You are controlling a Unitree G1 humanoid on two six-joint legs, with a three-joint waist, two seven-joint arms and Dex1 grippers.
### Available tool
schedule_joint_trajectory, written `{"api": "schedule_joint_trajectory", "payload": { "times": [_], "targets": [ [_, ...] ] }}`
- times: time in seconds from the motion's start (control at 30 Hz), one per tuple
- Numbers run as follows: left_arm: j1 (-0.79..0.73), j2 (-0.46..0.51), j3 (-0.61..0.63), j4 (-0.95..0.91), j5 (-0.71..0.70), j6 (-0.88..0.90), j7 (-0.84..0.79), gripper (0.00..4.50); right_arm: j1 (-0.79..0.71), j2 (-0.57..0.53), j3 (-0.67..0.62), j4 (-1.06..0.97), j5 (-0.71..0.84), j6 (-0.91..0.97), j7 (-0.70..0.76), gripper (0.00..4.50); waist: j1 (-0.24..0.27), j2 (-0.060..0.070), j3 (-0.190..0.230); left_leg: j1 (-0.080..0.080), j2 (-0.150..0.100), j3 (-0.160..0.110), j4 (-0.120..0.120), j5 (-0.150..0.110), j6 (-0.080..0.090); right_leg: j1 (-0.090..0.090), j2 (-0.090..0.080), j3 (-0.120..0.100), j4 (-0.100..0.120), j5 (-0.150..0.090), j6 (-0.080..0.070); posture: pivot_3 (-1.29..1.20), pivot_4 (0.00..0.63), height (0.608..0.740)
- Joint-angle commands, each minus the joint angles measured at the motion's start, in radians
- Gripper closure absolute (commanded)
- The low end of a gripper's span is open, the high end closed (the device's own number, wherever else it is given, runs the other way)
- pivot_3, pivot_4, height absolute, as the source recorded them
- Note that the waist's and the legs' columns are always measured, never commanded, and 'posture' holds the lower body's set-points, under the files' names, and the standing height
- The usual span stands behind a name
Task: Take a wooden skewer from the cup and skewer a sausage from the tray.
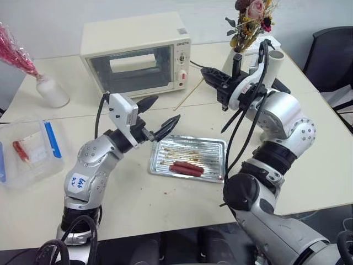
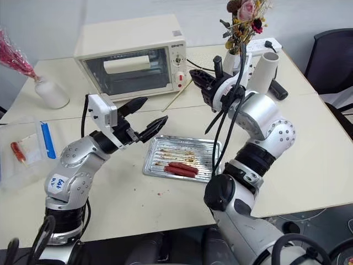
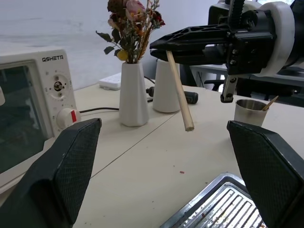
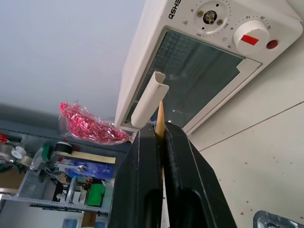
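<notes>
The wooden skewer needs to skewer a sausage (image 1: pixel 186 170) from the tray, so my left gripper will grab it by its blunt loose end (image 1: pixel 177 107) next.
My right gripper (image 1: pixel 205 73) is shut on a wooden skewer (image 1: pixel 188 95), held up in the air in front of the oven. The thin pale stick slants down from the jaws toward my left gripper (image 1: pixel 166 109) and ends free. The left gripper is open, with nothing between its fingers, above the far left corner of the tray (image 1: pixel 212 149). Two glossy reddish-brown sausages (image 1: pixel 186 168) lie side by side near the tray's front edge. In the left wrist view the cup (image 3: pixel 250 112) stands on the table under my right hand, with another stick leaning in it.
A cream toaster oven (image 1: pixel 138 55) stands at the back. Behind my right arm are a white flower vase (image 3: pixel 133 92) and a tall white cylinder (image 2: pixel 266 69). A clear plastic box with a blue clip (image 1: pixel 33 149) sits far left, beside a white bottle (image 1: pixel 52 91).
</notes>
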Motion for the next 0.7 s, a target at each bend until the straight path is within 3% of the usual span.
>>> {"api": "schedule_joint_trajectory", "payload": {
  "times": [0.03,0.2,0.5,0.7],
  "targets": [
    [-0.029,-0.016,-0.005,-0.011,0.016,-0.029,0.010,0.00,0.042,0.008,0.114,-0.046,0.140,-0.108,-0.063,4.49,-0.007,0.000,0.000,0.000,0.000,0.000,0.000,0.000,0.000,0.000,0.000,0.000,0.000,0.000,0.000,0.00,0.150,0.740],
    [-0.038,-0.036,-0.021,-0.005,0.018,-0.038,0.005,0.00,0.107,-0.032,0.255,-0.061,0.244,-0.232,-0.089,4.49,-0.013,0.000,0.000,0.000,0.001,0.000,0.000,0.000,0.000,0.000,0.001,0.000,0.000,0.000,0.000,0.00,0.150,0.740],
    [-0.042,-0.046,-0.024,0.000,0.024,-0.043,-0.003,2.65,0.167,-0.118,0.429,-0.077,0.341,-0.386,-0.072,4.50,-0.008,0.000,0.000,0.000,0.001,0.000,0.001,-0.003,0.006,0.000,0.000,0.000,0.000,0.000,0.000,0.00,0.150,0.740],
    [-0.044,-0.053,-0.026,-0.017,0.027,-0.031,0.009,2.65,0.190,-0.175,0.497,-0.082,0.373,-0.442,-0.050,4.50,-0.007,0.000,0.000,0.000,0.001,0.000,0.001,-0.003,0.006,0.000,0.000,0.000,-0.001,0.000,0.000,0.00,0.150,0.740]
  ]
}}
